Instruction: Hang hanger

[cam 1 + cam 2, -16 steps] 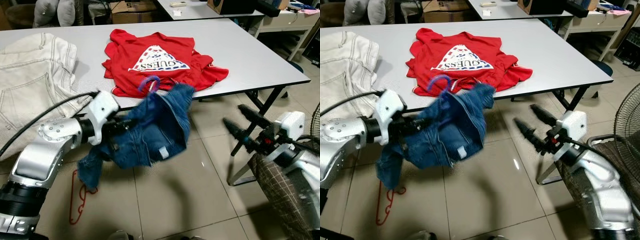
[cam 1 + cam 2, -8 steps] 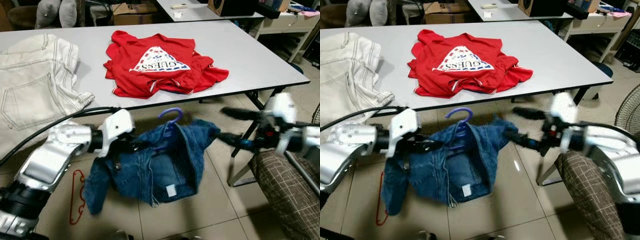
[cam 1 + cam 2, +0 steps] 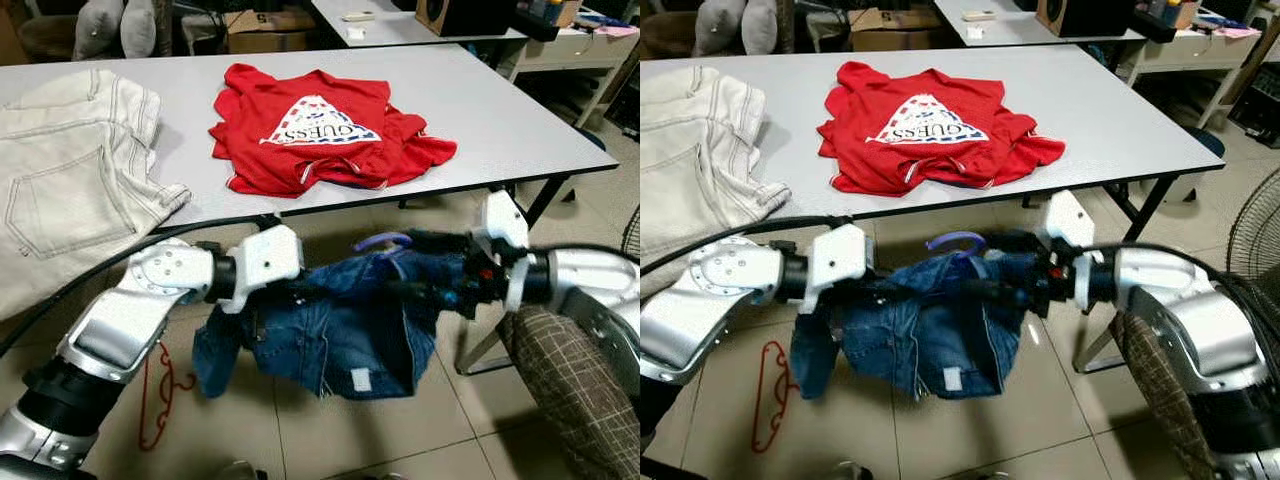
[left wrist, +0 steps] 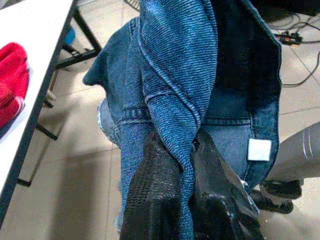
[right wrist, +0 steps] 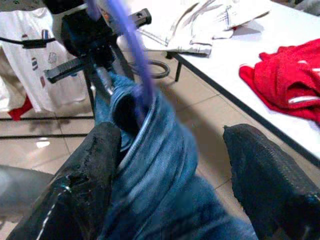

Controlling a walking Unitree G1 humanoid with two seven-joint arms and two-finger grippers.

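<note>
The denim jacket's body (image 3: 345, 345) hangs slack below the hanger, so my right gripper should next pinch the jacket by its raised shoulder fold (image 3: 425, 268).
A blue denim jacket (image 3: 340, 330) hangs on a purple hanger (image 3: 380, 241) in front of the table's near edge, above the tiled floor. My left gripper (image 4: 182, 142) is shut on a fold of the jacket at its left shoulder. From the right, my right gripper (image 5: 175, 137) stands open, its two fingers on either side of the jacket's other shoulder and the hanger's neck. The jacket stretches roughly level between both arms, and the hook tips over backwards. A white label (image 4: 259, 149) marks the inside of the jacket's lower part.
A red T-shirt (image 3: 325, 125) and pale jeans (image 3: 70, 150) lie on the grey table (image 3: 520, 120). A red hanger (image 3: 155, 400) lies on the floor at the left. A checked chair cushion (image 3: 570, 400) and a fan (image 3: 1255, 240) stand close on the right.
My right gripper has swung left to the jacket's right shoulder. The left arm has moved the jacket sideways so it now spreads level between both arms, and the hook has tipped over.
</note>
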